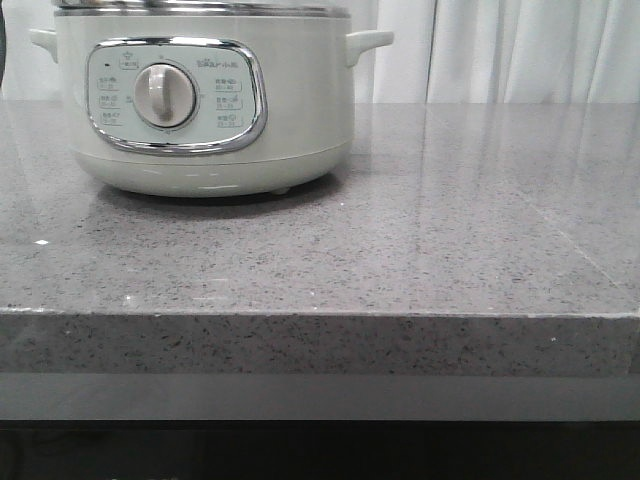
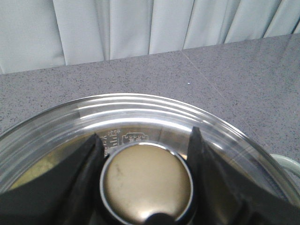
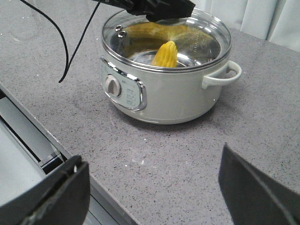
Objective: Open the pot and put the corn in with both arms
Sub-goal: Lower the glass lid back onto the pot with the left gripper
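I should open my left gripper now. The glass lid is level on the pot's rim (image 1: 200,12) and would stay there.
The pale grey-green pot (image 1: 200,100) stands at the back left of the grey stone table, its dial facing front. In the right wrist view the pot (image 3: 164,93) carries its glass lid (image 3: 206,37), seated on the rim. The yellow corn (image 3: 165,54) lies inside, visible through the glass. My left gripper (image 2: 145,136) is down on the lid (image 2: 140,105), its black fingers (image 2: 89,159) pressed to both sides of the round metal knob (image 2: 146,183). From the right wrist it shows as a dark shape (image 3: 159,9) above the lid. My right gripper (image 3: 151,157) hangs open and holding nothing over the table's near edge.
A black cable (image 3: 65,47) hangs in the air to the pot's left. The table's front edge (image 1: 320,315) drops to a grey ledge (image 3: 28,136). A pot side handle (image 3: 225,75) juts out toward the white curtain (image 1: 520,50) behind.
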Controlling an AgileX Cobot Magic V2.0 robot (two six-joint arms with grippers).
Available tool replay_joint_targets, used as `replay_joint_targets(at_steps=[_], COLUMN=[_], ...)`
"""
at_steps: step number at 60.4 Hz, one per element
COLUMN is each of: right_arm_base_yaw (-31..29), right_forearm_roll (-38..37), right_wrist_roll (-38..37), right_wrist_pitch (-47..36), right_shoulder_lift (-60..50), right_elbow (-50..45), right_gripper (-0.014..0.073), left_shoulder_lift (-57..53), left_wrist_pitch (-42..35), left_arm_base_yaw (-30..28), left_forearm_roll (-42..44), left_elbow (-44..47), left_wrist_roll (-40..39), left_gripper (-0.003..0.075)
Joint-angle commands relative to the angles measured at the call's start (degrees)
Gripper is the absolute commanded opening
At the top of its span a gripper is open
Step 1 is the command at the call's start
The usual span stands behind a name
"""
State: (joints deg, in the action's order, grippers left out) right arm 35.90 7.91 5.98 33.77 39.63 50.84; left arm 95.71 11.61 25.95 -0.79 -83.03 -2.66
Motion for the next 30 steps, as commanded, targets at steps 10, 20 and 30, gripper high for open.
replay_joint_targets(at_steps=[10,20,30], right_arm_base_yaw=[-0.2,-0.2,-0.2], right_forearm_roll=[-0.5,-0.5,-0.5], right_wrist_roll=[-0.1,-0.1,-0.1], right_wrist_pitch=[-4.3,-4.3,-4.3], right_shoulder_lift=[-0.3,-0.3,-0.3], right_elbow=[1.3,1.3,1.3], right_gripper=[0.0581,0.0581,0.0581], left_shoulder_lift=[-2.3,-2.3,-2.5], left_wrist_pitch=[-5.4,-3.3,-0.3], left_arm_base_yaw=[0.0,0.7,1.6], left_forearm_roll=[-0.3,-0.3,-0.4], left_elbow=[-2.7,-2.7,-2.8], left_wrist_roll=[-0.3,-0.3,-0.3], left_gripper=[0.0192,0.0314,0.0425])
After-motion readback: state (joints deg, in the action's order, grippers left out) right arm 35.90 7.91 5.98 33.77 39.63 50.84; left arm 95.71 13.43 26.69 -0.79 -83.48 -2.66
